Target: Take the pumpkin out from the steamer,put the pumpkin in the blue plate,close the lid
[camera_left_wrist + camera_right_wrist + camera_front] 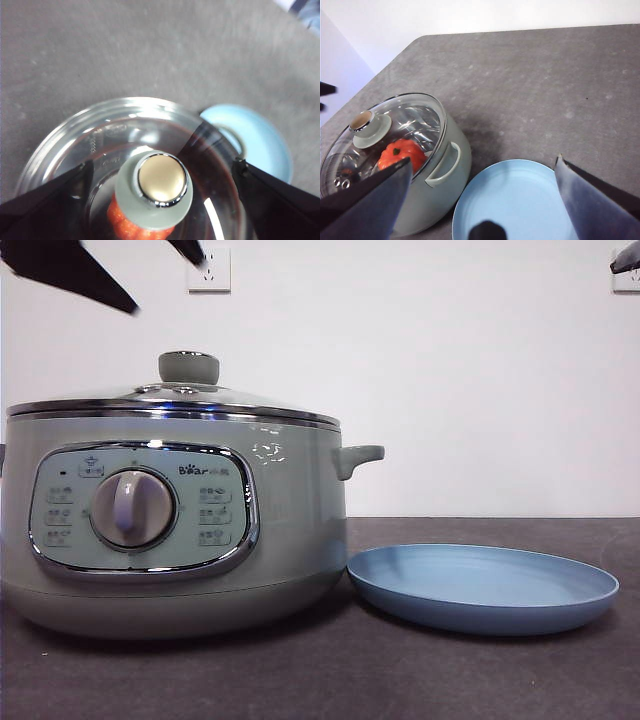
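Note:
My left gripper grabs the glass lid by its knob [154,187] next, to open the steamer and reach the pumpkin [131,226].
The sage-green steamer [170,530] stands at the left with the glass lid [175,400] shut on it. The pumpkin [402,152] lies inside and shows through the glass; the left wrist view shows part of it [125,225] under the knob. My left gripper [162,167] is open above the lid, with a jaw on each side of the pale green knob [155,187] and not touching it. In the front view its tips [165,285] show at the top left. The blue plate [480,585] lies empty right of the steamer. My right gripper [483,161] is open, high over the plate [515,200].
The steamer's side handle [358,457] points toward the plate. A dark grey tabletop [545,85] stretches behind both. A white wall with a socket [208,270] stands at the back. The right arm shows as a black tip [625,258] at the top right corner.

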Controlling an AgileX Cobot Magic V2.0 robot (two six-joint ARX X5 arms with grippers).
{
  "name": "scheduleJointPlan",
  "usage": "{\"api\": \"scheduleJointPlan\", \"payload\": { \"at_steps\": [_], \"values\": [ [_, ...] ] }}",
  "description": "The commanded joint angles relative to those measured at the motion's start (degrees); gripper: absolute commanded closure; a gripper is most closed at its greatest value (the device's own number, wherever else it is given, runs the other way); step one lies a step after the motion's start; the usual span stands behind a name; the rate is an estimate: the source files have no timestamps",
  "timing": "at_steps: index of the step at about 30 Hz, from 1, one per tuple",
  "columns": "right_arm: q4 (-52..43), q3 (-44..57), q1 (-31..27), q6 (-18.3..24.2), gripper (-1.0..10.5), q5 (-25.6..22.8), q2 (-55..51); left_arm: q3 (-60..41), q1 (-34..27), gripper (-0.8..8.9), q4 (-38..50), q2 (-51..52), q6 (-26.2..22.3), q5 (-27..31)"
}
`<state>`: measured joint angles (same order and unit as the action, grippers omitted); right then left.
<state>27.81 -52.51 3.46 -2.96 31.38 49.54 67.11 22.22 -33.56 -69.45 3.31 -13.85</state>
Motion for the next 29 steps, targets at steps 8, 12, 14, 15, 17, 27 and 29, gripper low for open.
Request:
{"api": "scheduleJointPlan", "payload": {
  "at_steps": [8,12,14,15,17,27,29],
  "values": [
    [-0.2,-0.2,0.1,0.5,4.7,-0.2,0.0,1.2,5.2,3.47,-1.3,-8.9,-4.6,8.2],
    [-0.2,-0.2,0.1,0.5,4.7,-0.2,0.0,1.2,5.3,3.90,-1.7,-10.1,-4.6,8.3],
    [-0.2,-0.2,0.1,0.5,4.7,-0.2,0.0,1.2,5.3,5.45,-1.9,-10.4,-4.7,8.3],
    [-0.3,-0.2,0.1,0.5,4.7,-0.2,0.0,1.2,5.3,6.40,-2.1,-10.5,-5.1,8.3],
    [-0.3,-0.2,0.1,0.5,4.7,-0.2,0.0,1.2,5.3,7.99,-2.0,-10.5,-5.6,8.2],
    [-0.3,-0.2,0.1,0.2,4.7,0.2,0.0,1.4,5.3,8.22,-0.7,-10.4,-6.5,7.8],
    [-0.3,-0.2,0.1,-0.3,4.7,0.2,0.0,1.7,5.3,8.22,-0.7,-9.9,-6.5,7.8]
  ]
}}
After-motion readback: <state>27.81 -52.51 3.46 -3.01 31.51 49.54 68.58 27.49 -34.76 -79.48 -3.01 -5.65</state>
